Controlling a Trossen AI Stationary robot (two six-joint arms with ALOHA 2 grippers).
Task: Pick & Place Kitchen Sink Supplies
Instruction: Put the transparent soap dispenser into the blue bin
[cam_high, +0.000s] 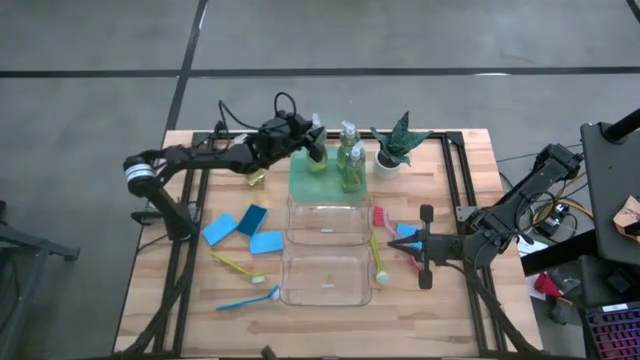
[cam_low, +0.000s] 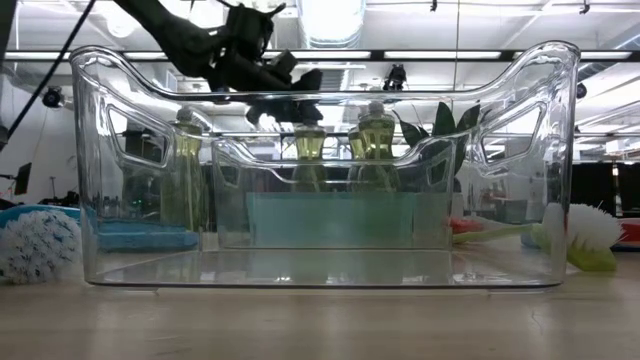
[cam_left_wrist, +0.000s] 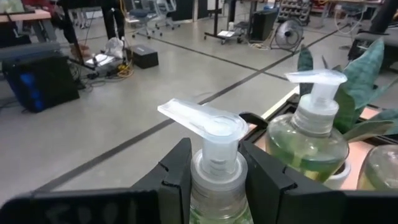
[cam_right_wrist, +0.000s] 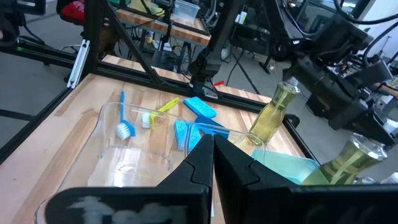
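The bottle's base is down on the green tray (cam_high: 305, 185), so my left gripper should open now, and the bottle would stand beside the other bottles.
My left gripper (cam_high: 316, 148) reaches from the table's left over the far left corner of the green tray (cam_high: 305, 185) and is shut on a clear pump bottle (cam_left_wrist: 216, 205) of yellow-green liquid. Two more bottles (cam_high: 348, 140) (cam_high: 352, 172) stand on the tray. Another bottle (cam_high: 257, 178) is on the table left of the tray. Blue sponges (cam_high: 218, 229) (cam_high: 266, 241) and a yellow brush (cam_high: 238, 266) and a blue brush (cam_high: 248, 298) lie at the left. My right gripper (cam_high: 415, 243) hovers shut right of the bins, above a red brush (cam_high: 385, 220) and a blue sponge (cam_high: 405, 231). My left gripper pinches the bottle's neck (cam_left_wrist: 216, 167), just under the pump head, between its two fingers (cam_left_wrist: 177, 177). The fingers come nearly level from the table's left, across the neck. The bottle stands upright. Whether its bottom rests on the tray, I cannot tell.
Two clear bins (cam_high: 328, 222) (cam_high: 328, 278) stand in a row in the table's middle, near of the tray. A small potted plant (cam_high: 395, 150) stands right of the bottles. A yellow-green brush (cam_high: 378, 260) lies along the bins' right side.
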